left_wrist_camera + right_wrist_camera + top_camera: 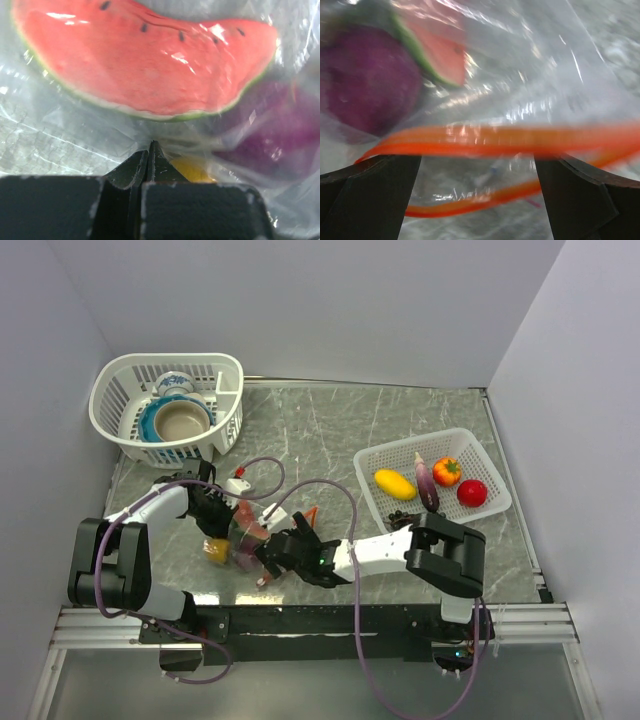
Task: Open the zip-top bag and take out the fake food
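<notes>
I should next grab the purple piece [270, 130] by its sides through the bag's opening with my right gripper, so that it comes out freely.
The clear zip-top bag [252, 532] lies on the table near the front, between my two grippers. Inside it are a watermelon slice [150, 65], a purple piece [270, 130] and a yellow piece [192, 170]. My left gripper [218, 512] is shut on a fold of the bag's plastic [149, 145], just below the slice. My right gripper [270, 558] is open at the bag's mouth. In the right wrist view the orange-red zip strip [495, 140] runs across between its fingers [370, 195], and a second strip [485, 202] lies apart below it. The purple piece [365, 85] and the slice [440, 55] show behind.
A white basket [470, 445] at the right holds a yellow piece [394, 483], an eggplant [425, 483], an orange piece [447, 470], a red tomato [472, 492] and dark grapes [402, 517]. Another white basket [120, 380] at the back left holds blue-and-white bowls [180, 420]. Walls stand close all round.
</notes>
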Motion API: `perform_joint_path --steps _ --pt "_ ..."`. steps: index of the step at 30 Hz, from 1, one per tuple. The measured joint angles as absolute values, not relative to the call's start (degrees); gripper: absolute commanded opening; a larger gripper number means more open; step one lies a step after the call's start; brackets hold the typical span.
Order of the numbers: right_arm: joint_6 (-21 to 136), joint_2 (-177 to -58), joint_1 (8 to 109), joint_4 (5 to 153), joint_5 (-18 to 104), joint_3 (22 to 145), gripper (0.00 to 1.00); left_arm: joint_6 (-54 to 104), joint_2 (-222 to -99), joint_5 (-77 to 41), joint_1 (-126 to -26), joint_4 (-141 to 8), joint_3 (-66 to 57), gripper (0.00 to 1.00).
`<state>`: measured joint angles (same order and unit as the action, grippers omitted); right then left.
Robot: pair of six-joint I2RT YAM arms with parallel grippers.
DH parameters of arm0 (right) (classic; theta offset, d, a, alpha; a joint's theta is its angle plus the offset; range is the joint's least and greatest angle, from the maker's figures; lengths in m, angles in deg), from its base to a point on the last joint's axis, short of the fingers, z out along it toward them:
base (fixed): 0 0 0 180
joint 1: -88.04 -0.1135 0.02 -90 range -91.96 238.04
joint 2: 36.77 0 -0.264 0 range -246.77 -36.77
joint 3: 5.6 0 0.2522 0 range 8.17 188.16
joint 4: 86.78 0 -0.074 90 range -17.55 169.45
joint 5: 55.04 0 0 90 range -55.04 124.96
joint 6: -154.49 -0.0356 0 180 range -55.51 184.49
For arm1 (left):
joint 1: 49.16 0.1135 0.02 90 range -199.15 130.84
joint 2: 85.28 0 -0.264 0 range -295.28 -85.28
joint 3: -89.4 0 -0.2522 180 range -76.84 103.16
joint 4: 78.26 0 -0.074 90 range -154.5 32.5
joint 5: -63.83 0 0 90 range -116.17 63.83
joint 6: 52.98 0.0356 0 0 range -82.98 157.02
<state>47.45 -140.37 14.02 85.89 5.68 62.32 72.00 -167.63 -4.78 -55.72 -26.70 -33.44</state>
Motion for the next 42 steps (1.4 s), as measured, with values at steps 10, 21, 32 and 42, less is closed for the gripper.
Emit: perform_joint_path --steps 10,21,32,42 --pt "49.18 -139.67 13.28 93.65 18.27 64.5 1.0 70.67 -167.63 -3.38 -55.92 -26.7 -33.44 0.01" --pt "48.33 -149.06 12.95 94.24 21.75 74.73 1.0 70.4 -167.63 -1.81 -56.49 -26.68 -33.44 0.01" --pt "47.3 -152.41 12.21 90.87 10.43 77.79 1.0 70.43 -167.63 -0.52 -56.71 -26.52 -33.44 0.01" --pt "46.21 -151.53 12.43 91.71 10.58 76.3 0.46 70.62 -167.63 -1.17 -57.3 -26.0 -33.44 0.01"
